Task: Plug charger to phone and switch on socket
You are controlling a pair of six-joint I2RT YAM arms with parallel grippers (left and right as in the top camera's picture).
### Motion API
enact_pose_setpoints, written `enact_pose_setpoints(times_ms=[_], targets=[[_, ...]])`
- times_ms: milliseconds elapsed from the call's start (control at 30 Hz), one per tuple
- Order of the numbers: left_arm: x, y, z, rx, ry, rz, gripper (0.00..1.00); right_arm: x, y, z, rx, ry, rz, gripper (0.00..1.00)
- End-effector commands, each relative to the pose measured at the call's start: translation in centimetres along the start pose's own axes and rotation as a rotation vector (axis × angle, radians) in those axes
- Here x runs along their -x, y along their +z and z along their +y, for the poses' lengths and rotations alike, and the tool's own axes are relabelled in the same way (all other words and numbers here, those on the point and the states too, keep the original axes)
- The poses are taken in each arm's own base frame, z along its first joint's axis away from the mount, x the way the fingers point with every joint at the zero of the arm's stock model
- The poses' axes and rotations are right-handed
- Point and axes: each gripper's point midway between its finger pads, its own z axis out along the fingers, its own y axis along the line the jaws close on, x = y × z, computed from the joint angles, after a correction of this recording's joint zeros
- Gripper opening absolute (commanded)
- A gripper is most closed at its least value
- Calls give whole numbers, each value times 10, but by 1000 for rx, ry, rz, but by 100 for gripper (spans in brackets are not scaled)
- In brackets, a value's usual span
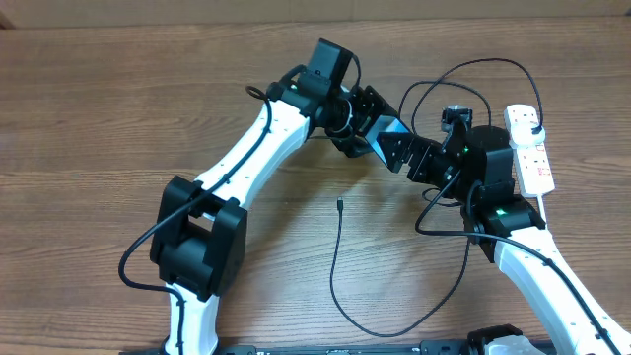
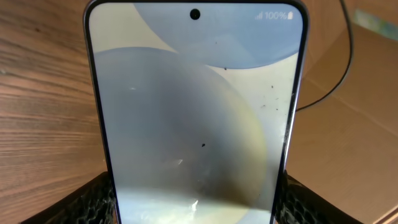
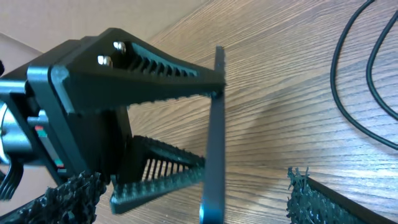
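Observation:
The robot's right gripper next needs to grab the phone's loose end (image 1: 393, 132) (image 3: 214, 173) across screen and back, so that the phone's other end stays free for the left gripper to grab again.
My left gripper (image 1: 378, 130) is shut on the phone (image 1: 395, 126), holding it by its long edges above the table. In the left wrist view the phone (image 2: 196, 106) fills the frame, screen lit, between the black fingers (image 2: 93, 199). My right gripper (image 1: 419, 156) is open at the phone's free end. In the right wrist view the phone (image 3: 214, 143) shows edge-on between the right gripper's wide-apart pads (image 3: 314, 199), with gaps on both sides. The charger's connector tip (image 1: 338, 205) lies loose on the table. Its thin black cable (image 1: 340, 296) loops toward the white socket (image 1: 532, 158) at the far right.
The thin black cable (image 3: 348, 93) also curls on the wood behind the right arm, and a stretch of cable (image 2: 339, 62) shows past the phone. A white plug (image 1: 530, 119) sits in the socket's far end. Light brown board lies beyond the table (image 2: 360, 137).

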Motion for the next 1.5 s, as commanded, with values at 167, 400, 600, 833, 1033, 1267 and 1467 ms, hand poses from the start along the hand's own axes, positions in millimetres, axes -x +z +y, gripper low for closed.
enact_pose_setpoints(times_ms=[167,400,600,833,1033,1267,1467], targets=[[-24,-13,-26,-57,49,26,5,10,3,2,-13,-3,-19,100],[-26,-13,-27,-63,51,41,4,3,10,-6,-30,14,8,83],[-27,-13,-27,-62,45,42,5,2,12,-7,-34,23,12,71],[-32,-10,-30,-71,62,45,4,2,12,-7,-32,22,11,42],[-33,-9,-31,-70,59,46,5,2,12,-7,-32,22,11,33],[-37,-7,-31,-67,64,52,4,2,12,-8,-34,23,13,22],[-43,-4,-30,-62,72,60,4,2,12,-8,-34,24,13,14]])
